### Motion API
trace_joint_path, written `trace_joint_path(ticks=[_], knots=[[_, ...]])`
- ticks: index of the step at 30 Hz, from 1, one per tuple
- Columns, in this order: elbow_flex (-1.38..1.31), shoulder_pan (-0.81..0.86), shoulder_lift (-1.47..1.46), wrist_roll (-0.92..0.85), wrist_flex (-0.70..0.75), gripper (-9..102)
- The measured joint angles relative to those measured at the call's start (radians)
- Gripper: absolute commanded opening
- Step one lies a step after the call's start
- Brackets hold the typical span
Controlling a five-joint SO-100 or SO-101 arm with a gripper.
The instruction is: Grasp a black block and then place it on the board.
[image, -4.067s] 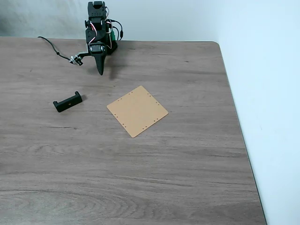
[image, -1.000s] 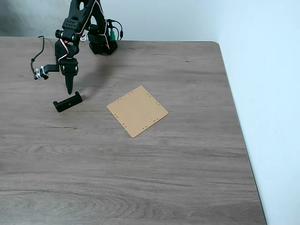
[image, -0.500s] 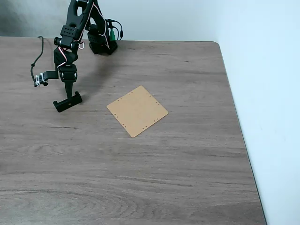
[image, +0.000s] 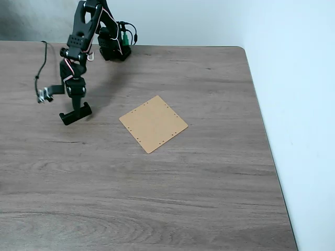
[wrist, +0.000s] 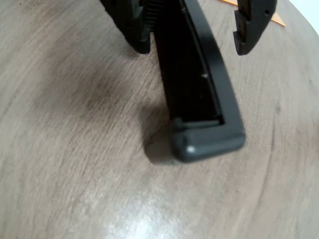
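The black block needs to go on the tan board [image: 153,124], so my gripper will next pick it up by its middle [image: 77,115], between the upturned end tabs.
The black block [image: 75,113] lies on the wood table, left of the tan board [image: 153,124], about a block's length of bare table between them. My gripper [image: 77,109] points down at a slant onto the block's middle. In the wrist view the block [wrist: 199,94] runs from the top centre to its upturned end tab at lower right. My gripper [wrist: 192,47] is open and straddles it. One of the fingers [wrist: 133,27] sits close against the block's left side, and the other stands a small gap off its right side. An orange corner of the board [wrist: 277,20] peeks in at the top right.
The arm's base [image: 113,48] stands at the table's back edge. A loose cable with a small connector [image: 44,94] hangs left of the gripper. The table's right edge [image: 267,141] meets a white surface.
The arm swung from near its base out to the left over the block. Over the last second the gripper came down until its fingers reach either side of the block. Block and board have not moved.
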Motion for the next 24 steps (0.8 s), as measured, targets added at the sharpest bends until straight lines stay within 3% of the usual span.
trace_joint_path(ticks=[8,12,24], knots=[[-0.038,0.0,-0.06,0.015,-0.02,16],[-0.052,0.0,-0.089,0.017,-0.021,0],[-0.078,0.0,-0.117,0.014,-0.04,0]])
